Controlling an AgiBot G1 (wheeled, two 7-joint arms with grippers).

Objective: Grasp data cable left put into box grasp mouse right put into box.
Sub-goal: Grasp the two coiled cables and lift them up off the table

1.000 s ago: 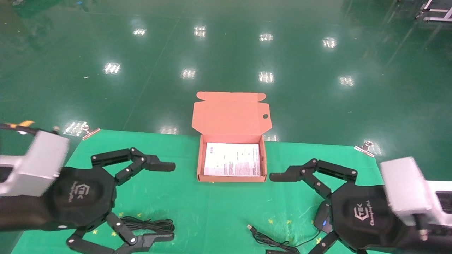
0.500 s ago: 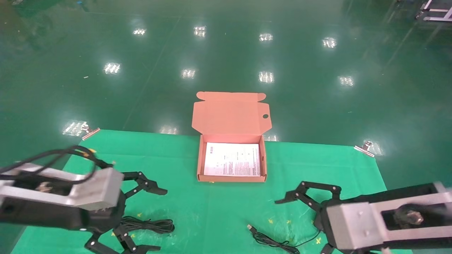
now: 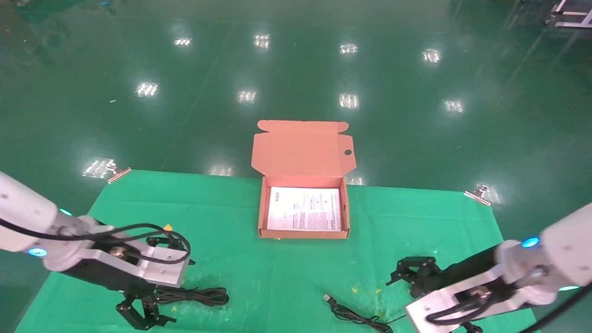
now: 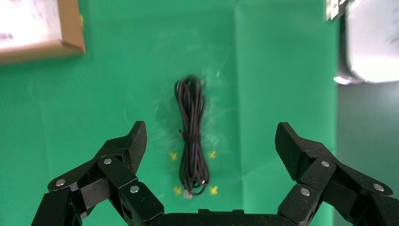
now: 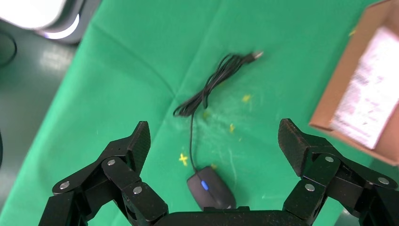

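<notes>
The long data cable has loose loops spreading at both ends, so my left gripper should next pick it up by its tied middle (image 3: 191,294).
The data cable (image 3: 194,295), a slim black bundle, lies on the green mat at the front left; it also shows in the left wrist view (image 4: 192,136). My left gripper (image 3: 159,282) hangs open just above its near end, jaws wide on either side (image 4: 211,136). The black mouse (image 5: 211,189) with a blue spot lies under my open right gripper (image 5: 214,134); in the head view the right arm hides it. My right gripper (image 3: 430,296) is at the front right. The mouse's cord (image 3: 356,317) trails left. The orange box (image 3: 261,212) stands open at the middle, a white sheet inside.
The green mat (image 3: 277,268) covers the table, held by metal clips (image 3: 119,173) at the far left corner and at the far right corner (image 3: 478,194). The box's lid (image 3: 303,148) stands up at the back. Shiny green floor lies beyond. The box's corner shows in both wrist views (image 4: 42,28) (image 5: 362,89).
Both arms have turned their wrists downward and dropped lower. The left gripper now points down over the data cable, the right one over the mouse. Both stay open.
</notes>
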